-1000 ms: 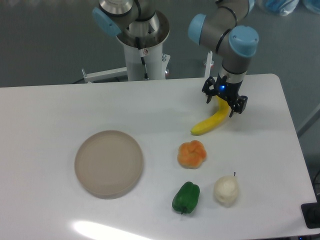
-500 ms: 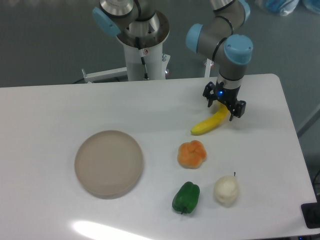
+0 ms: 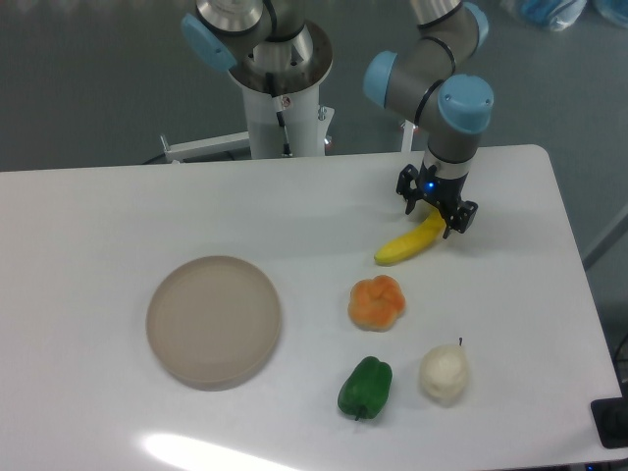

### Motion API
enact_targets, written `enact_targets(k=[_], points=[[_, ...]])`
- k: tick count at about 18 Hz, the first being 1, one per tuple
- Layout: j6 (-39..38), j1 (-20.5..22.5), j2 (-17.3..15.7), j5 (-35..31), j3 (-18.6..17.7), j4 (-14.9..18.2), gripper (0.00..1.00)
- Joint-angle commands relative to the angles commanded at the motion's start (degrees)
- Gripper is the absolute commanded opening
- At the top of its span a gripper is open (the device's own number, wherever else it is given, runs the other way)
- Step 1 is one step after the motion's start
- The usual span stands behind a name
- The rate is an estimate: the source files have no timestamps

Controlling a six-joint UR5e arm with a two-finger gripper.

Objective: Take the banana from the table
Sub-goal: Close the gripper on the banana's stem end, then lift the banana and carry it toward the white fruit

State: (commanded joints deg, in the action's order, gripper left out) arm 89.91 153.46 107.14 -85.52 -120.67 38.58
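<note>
The banana needs to be picked up from the table, so my gripper should grab it by its top end (image 3: 435, 221) next.
The yellow banana (image 3: 410, 244) lies on the white table (image 3: 98, 226) at the right, its lower tip pointing toward the orange fruit. My gripper (image 3: 437, 208) hangs straight down over the banana's upper right end. Its black fingers (image 3: 406, 191) stand on either side of that end with a gap showing, so the gripper is open. The banana's top end is partly hidden under the gripper. The banana still rests on the table.
A ribbed orange fruit (image 3: 377, 302) sits just below the banana. A green pepper (image 3: 365, 388) and a white garlic-like bulb (image 3: 444, 374) lie nearer the front edge. A round beige plate (image 3: 214, 321) is at the left. The robot's base column (image 3: 280, 98) stands behind the table.
The gripper and the wrist above it have shifted slightly left over the banana's upper end. The banana has stayed where it was.
</note>
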Motion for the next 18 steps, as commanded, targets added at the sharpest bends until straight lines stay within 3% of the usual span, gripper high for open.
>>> enact_targets(k=[11, 18], points=[[0.00, -0.09, -0.35, 0.26, 2.28, 0.26, 0.28], [-7.90, -8.52, 0.00, 0.00, 14.66, 3.34, 0.28]])
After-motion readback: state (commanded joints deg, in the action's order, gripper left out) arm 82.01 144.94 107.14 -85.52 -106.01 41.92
